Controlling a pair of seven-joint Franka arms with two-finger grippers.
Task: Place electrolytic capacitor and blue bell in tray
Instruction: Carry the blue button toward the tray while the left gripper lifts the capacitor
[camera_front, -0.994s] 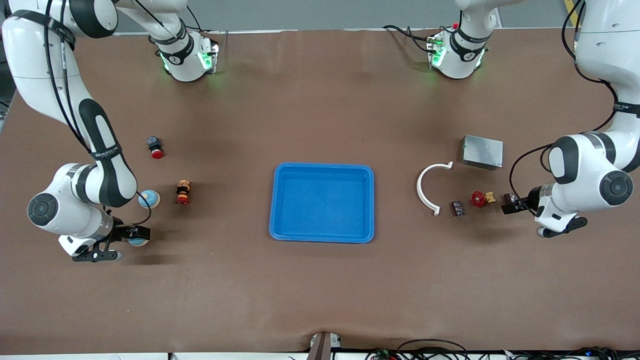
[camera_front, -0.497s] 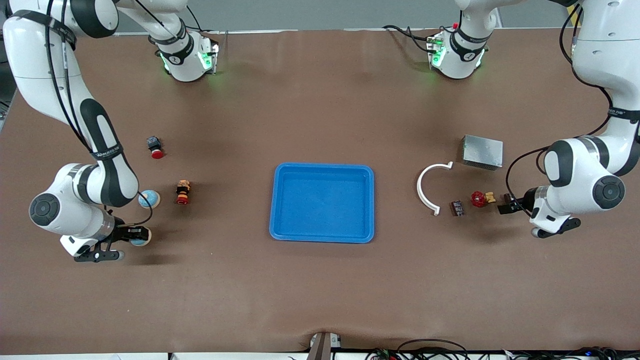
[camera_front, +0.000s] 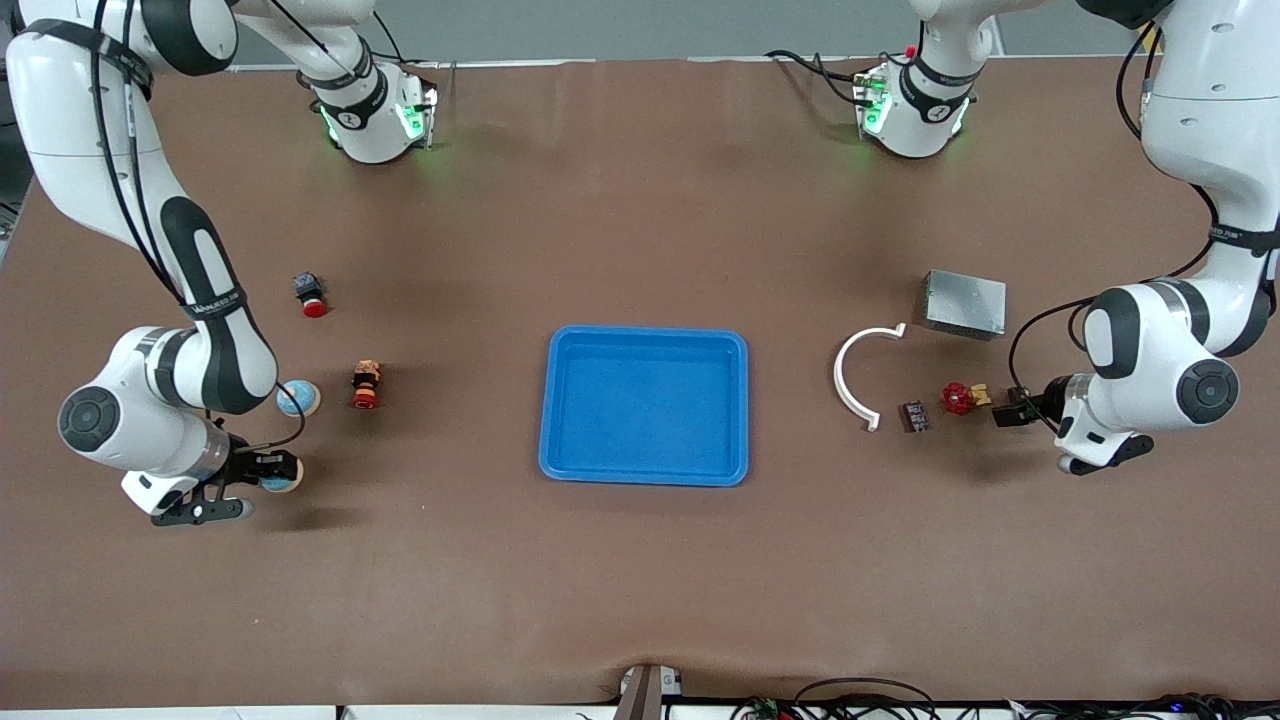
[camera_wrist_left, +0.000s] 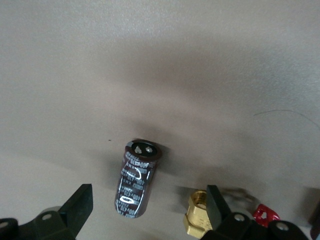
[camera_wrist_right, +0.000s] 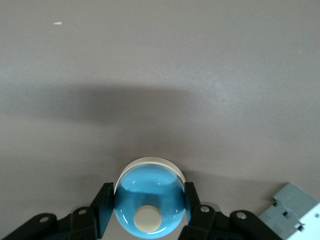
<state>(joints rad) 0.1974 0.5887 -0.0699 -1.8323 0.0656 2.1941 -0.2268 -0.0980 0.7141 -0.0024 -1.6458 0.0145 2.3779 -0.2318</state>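
My left gripper will next grab the electrolytic capacitor by its printed cylindrical body (camera_front: 915, 416) (camera_wrist_left: 135, 183), so that it can place it in the tray.
The blue bell (camera_wrist_right: 148, 204), a glossy blue dome with a cream button and cream base, sits between the fingers of my right gripper (camera_wrist_right: 147, 210), which is shut on it near the right arm's end of the table (camera_front: 272, 472). The electrolytic capacitor (camera_wrist_left: 136, 180), a dark brown cylinder with white print, lies on its side on the table. My left gripper (camera_wrist_left: 148, 210) hovers just over it, open, with the capacitor between the fingertips and touching neither. The bright blue tray (camera_front: 548, 400) lies at the table's middle with nothing in it.
A second blue dome (camera_front: 298, 398), a red-and-orange button (camera_front: 366, 385) and a red-capped switch (camera_front: 312, 295) lie near the right arm. By the left gripper (camera_front: 1008, 414) are a red valve with brass fitting (camera_front: 958, 398), a small dark part (camera_front: 914, 415), a white curved piece (camera_front: 848, 385) and a metal box (camera_front: 965, 303).
My right gripper has closed on the blue bell. The left gripper has slid a little toward the red valve and stays open.
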